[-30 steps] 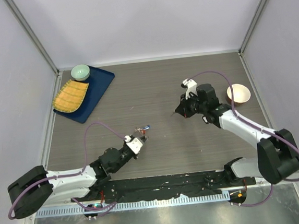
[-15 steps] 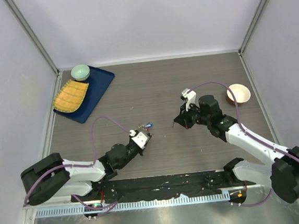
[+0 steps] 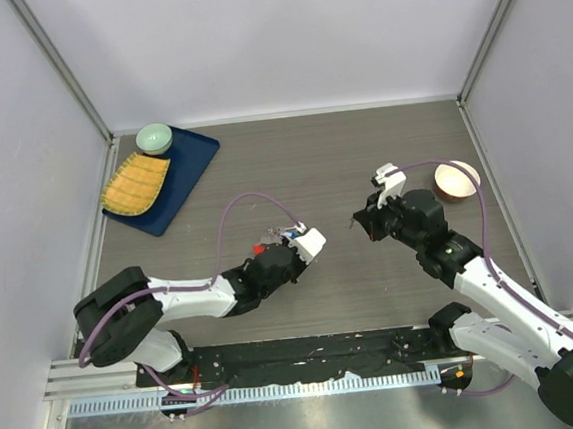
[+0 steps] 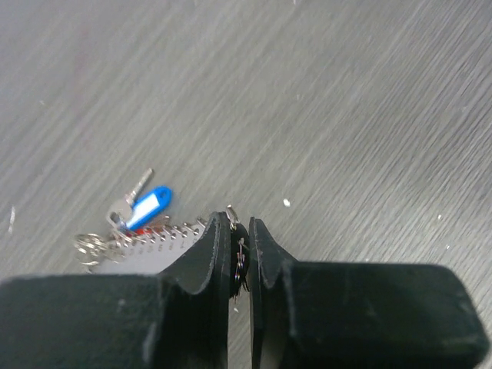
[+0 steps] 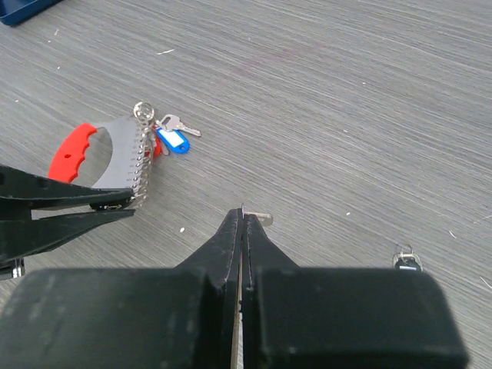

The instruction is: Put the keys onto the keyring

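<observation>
My left gripper stays closed on the keyring for now, since the keyring hangs tilted above the flat table and would drop if I opened now. I should lower my left gripper about 6 cm and move it about 4 cm to the left first, then let go of the keyring.
The keyring [image 5: 123,165] is a pale grey toothed loop with a red curved handle [image 5: 73,150] and a blue tag [image 5: 173,142]; a small silver key [image 5: 184,127] hangs by the blue tag. My left gripper [image 4: 240,229] is shut on the keyring's lower edge and holds it over the table; the keyring also shows in the left wrist view [image 4: 146,242] and the top view [image 3: 269,244]. My right gripper [image 5: 243,219] is shut on a plain silver key [image 5: 260,218], to the right of the keyring and apart from it. I see no red-headed key clearly.
A small black fob [image 5: 407,261] lies on the table to the right of my right gripper. A blue tray [image 3: 190,163] with a yellow mat and a green bowl [image 3: 154,138] sits far left. A brown bowl [image 3: 456,180] stands at the right.
My left gripper has moved right and a little farther out, carrying the keyring. My right gripper, still holding the silver key, has drifted nearer and then back to the right.
</observation>
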Motion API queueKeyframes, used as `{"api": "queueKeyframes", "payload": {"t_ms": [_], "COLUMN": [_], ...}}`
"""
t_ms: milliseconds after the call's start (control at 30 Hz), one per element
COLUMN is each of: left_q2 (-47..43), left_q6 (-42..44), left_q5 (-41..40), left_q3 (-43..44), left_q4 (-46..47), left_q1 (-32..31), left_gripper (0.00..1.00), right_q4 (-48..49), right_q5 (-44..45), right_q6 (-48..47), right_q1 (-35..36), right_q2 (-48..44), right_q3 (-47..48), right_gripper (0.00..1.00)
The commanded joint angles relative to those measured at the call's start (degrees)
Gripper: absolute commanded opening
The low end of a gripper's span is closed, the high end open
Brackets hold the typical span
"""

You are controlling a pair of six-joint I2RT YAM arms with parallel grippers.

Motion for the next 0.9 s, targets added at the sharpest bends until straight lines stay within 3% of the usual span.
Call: {"api": "queueKeyframes", "payload": {"t_ms": [0, 133, 233, 500, 667, 867], "left_q2": [5.6, 10.71, 11.94, 8.96, 6.33, 2.99], "left_q6": [-7.65, -11.07, -15.82, -24.26, -27.43, -29.1], "left_q5": [-0.27, -2.46, -4.84, -10.73, -8.88, -10.63], "left_q3": [3.26, 7.93, 8.64, 5.56, 3.54, 3.18], "left_q4": [-20.23, -26.56, -26.4, -27.19, -28.15, -28.86], "left_q1": [0.04, -0.4, -0.57, -1.45, -1.45, -1.45], "left_gripper": [0.0, 0.0, 0.0, 0.02, 0.27, 0.41], "right_q4": [0.62, 0.79, 0.79, 1.14, 1.32, 1.32], "right_q5": [2.13, 2.13, 2.22, 1.52, 1.08, 0.55], "right_q6": [0.94, 0.76, 0.76, 0.85, 1.03, 1.47], "right_q1": [0.11, 0.11, 0.11, 0.11, 0.11, 0.11], "right_q2": [-0.7, -1.58, -2.55, -3.25, -3.51, -4.48], "right_q3": [-1.08, -1.44, -1.79, -2.23, -2.4, -2.67], "right_gripper": [0.01, 0.01, 0.01, 0.01, 0.01, 0.01]}}
